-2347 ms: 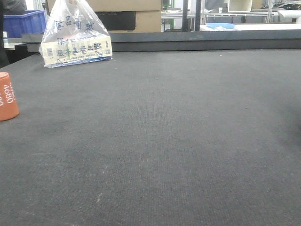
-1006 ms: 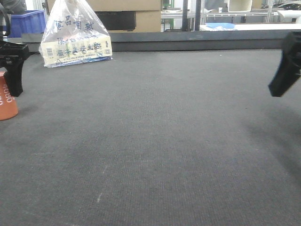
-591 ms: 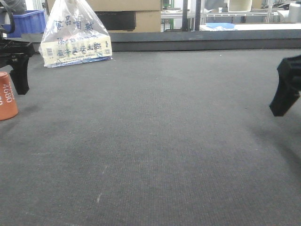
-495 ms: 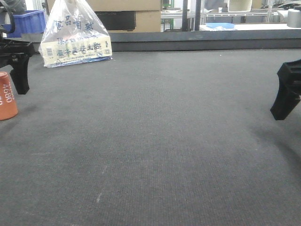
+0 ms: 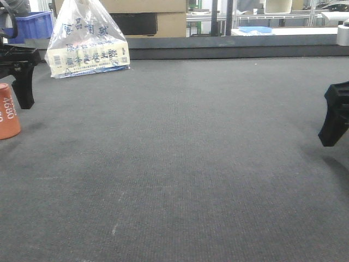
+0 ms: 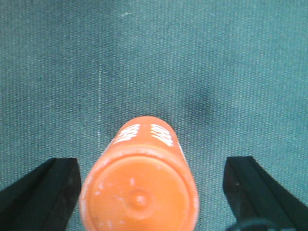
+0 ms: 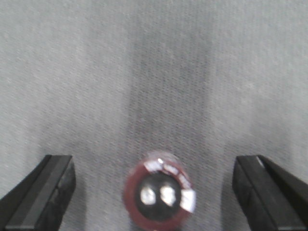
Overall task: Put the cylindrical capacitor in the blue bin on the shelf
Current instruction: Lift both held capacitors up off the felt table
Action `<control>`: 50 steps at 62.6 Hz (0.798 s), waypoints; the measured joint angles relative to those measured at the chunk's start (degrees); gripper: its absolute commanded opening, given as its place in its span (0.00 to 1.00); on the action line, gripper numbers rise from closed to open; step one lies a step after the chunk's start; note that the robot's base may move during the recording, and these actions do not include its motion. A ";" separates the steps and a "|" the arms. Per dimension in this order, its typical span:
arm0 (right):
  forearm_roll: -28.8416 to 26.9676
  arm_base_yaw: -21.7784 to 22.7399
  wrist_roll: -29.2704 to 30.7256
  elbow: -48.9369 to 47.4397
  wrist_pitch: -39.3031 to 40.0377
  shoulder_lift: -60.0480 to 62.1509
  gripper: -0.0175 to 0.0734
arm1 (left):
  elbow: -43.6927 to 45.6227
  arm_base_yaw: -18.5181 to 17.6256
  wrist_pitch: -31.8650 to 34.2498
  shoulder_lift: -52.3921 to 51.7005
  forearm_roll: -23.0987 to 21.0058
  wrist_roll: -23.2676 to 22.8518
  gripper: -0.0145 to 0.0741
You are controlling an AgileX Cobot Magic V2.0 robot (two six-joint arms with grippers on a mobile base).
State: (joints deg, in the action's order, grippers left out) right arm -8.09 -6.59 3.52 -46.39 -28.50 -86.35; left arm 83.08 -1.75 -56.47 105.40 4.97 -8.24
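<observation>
The left gripper picks up the cylindrical capacitor by its printed side [image 5: 7, 112] next, to place it in the blue bin on the shelf.
The cylindrical capacitor [image 5: 8, 112], orange-red with white "4680" print, stands upright on the dark table at the far left edge. In the left wrist view I look down on its rounded top [image 6: 139, 197]. My left gripper [image 6: 151, 195] is open and straddles it, with gaps on both sides. One black left finger [image 5: 23, 87] shows just behind and to the right of the capacitor. My right gripper [image 7: 156, 195] is open over a small dark-red round part [image 7: 160, 195]. One right finger [image 5: 334, 120] shows at the far right. The steel shelf is not clearly in view.
A printed plastic bag [image 5: 87, 41] stands at the back left of the dark table [image 5: 180, 164]. A blue crate [image 5: 30, 24] sits behind it, beyond the table's raised back edge [image 5: 229, 49]. Cardboard boxes and metal racking fill the background.
Both grippers have come down into the front view. Over the last second the right finger has sunk lower; the left finger has barely shifted. The capacitor has not moved.
</observation>
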 measured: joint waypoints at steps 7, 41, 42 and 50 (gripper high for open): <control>0.01 0.00 -1.36 0.00 0.66 -1.15 0.72 | 0.00 0.00 0.00 0.00 0.00 0.00 0.72; -0.58 0.10 -2.83 0.00 0.98 -2.02 0.01 | 0.00 0.00 0.00 0.00 0.00 0.00 0.72; -0.58 0.10 -2.85 0.00 0.98 -2.02 0.01 | 0.00 0.00 0.00 0.00 0.00 0.00 0.72; -0.58 0.10 -2.85 0.00 0.87 -2.02 0.01 | 0.00 0.00 0.00 0.00 -0.42 -0.04 0.72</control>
State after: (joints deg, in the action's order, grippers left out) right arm -8.67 -6.49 0.67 -46.39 -27.63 -88.37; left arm 83.08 -1.75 -56.47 105.40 4.55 -8.28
